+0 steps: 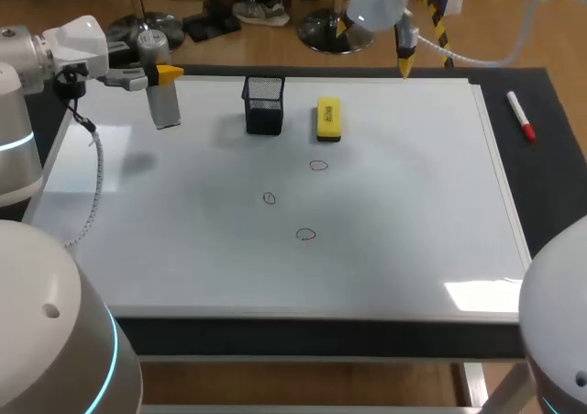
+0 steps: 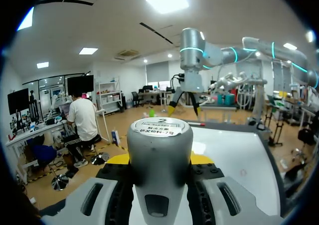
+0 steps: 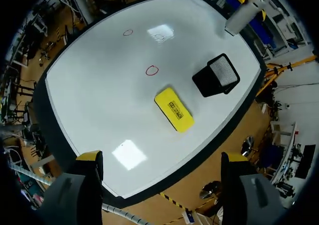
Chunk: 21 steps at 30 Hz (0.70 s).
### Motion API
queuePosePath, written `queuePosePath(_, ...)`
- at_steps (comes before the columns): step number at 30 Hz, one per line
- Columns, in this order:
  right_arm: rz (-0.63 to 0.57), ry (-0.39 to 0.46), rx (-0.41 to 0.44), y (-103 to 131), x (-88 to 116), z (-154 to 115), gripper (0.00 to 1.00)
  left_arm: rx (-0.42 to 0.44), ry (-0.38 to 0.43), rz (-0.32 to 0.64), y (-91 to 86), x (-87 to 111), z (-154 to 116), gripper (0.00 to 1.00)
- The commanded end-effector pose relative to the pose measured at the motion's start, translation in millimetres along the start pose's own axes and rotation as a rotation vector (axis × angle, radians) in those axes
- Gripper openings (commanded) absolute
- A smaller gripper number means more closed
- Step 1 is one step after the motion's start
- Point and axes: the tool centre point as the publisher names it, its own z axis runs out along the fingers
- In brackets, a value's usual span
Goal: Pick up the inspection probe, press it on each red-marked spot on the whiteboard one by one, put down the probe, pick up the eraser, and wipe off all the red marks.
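The red marks need to be wiped off next. I need to grab the yellow eraser by its long sides (image 1: 338, 116) (image 3: 183, 108) beside the printed label with my right gripper.
My left gripper (image 1: 165, 74) is shut on the grey cylindrical probe (image 1: 163, 97) and holds it upright above the whiteboard's (image 1: 413, 212) far left corner. In the left wrist view the probe (image 2: 159, 145) fills the space between the fingers. Three red marks (image 1: 318, 165) (image 1: 269, 197) (image 1: 306, 234) sit near the board's middle. A yellow eraser (image 1: 328, 119) lies by a black mesh holder (image 1: 264, 105). My right gripper (image 1: 404, 61) hangs open over the far edge, high above the eraser (image 3: 174, 110) and the holder (image 3: 216, 75), with nothing between its fingers (image 3: 89, 156).
A red marker (image 1: 521, 117) lies on the dark mat to the right of the board. A coiled cable (image 1: 94, 184) hangs from the left arm over the board's left side.
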Motion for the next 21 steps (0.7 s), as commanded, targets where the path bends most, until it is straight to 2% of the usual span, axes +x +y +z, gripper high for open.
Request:
queuePosePath(1,-0.112,0.262,-0.013,11,-10,23,1.0,0.002,-0.002,0.001,-0.2,0.2,0,0.0)
queuePosePath(11,-0.348,0.219,0.012,36,-13,56,1.0,0.002,-0.002,0.001,-0.2,0.2,0,0.0)
queuePosePath(21,-0.479,0.173,0.013,48,-14,79,1.0,0.002,-0.002,0.001,-0.2,0.2,0,0.0)
